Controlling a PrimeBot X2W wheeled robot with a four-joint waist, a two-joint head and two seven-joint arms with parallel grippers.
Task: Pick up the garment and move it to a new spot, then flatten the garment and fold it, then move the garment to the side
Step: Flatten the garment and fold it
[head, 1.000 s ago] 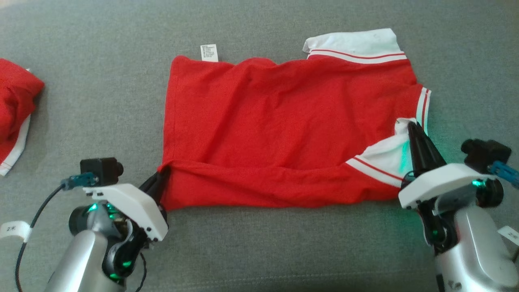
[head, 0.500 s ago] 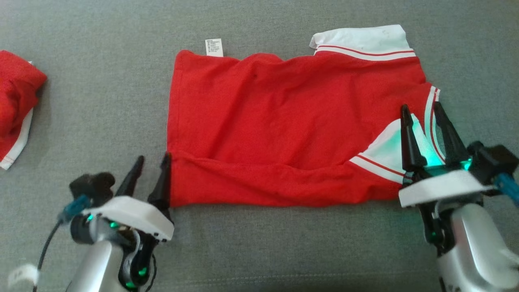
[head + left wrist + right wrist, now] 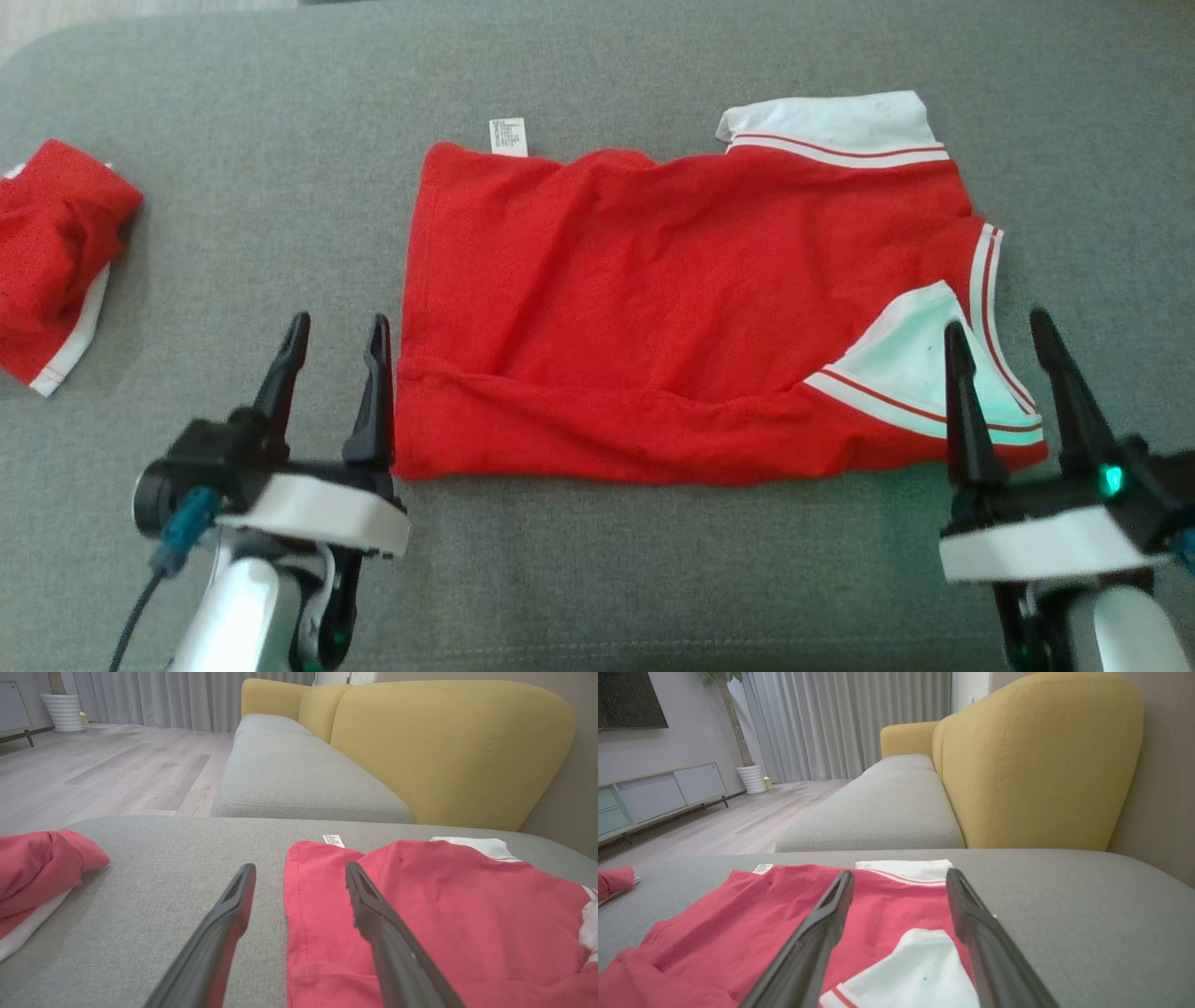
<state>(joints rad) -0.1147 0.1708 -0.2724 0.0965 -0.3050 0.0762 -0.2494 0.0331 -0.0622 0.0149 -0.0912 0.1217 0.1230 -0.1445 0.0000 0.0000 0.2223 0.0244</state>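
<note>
Next, my left gripper takes hold of the red shirt by a corner of its plain red hem (image 3: 410, 454), to flatten and fold the garment (image 3: 672, 308).
The garment (image 3: 672, 308) is a red shirt with white, red-striped collar and sleeve trim, lying folded lengthwise on the grey cushion (image 3: 597, 569). Its near edge is doubled over. My left gripper (image 3: 336, 327) stands open just left of the garment's near left corner, holding nothing. In the left wrist view the garment (image 3: 444, 924) lies under and right of the right finger. My right gripper (image 3: 999, 331) is open over the white sleeve panel at the near right corner, empty. The right wrist view shows the garment (image 3: 747, 924) and its white panel between the fingers.
A second red garment (image 3: 56, 252) with white trim lies bunched at the cushion's left edge. Beyond the cushion are a grey sofa seat (image 3: 299, 779) with a yellow backrest (image 3: 448, 742), wooden floor (image 3: 93, 770) and curtains.
Both grippers have opened and let go of the garment's near corners, then risen. The garment now lies flat. The head camera has shifted a little.
</note>
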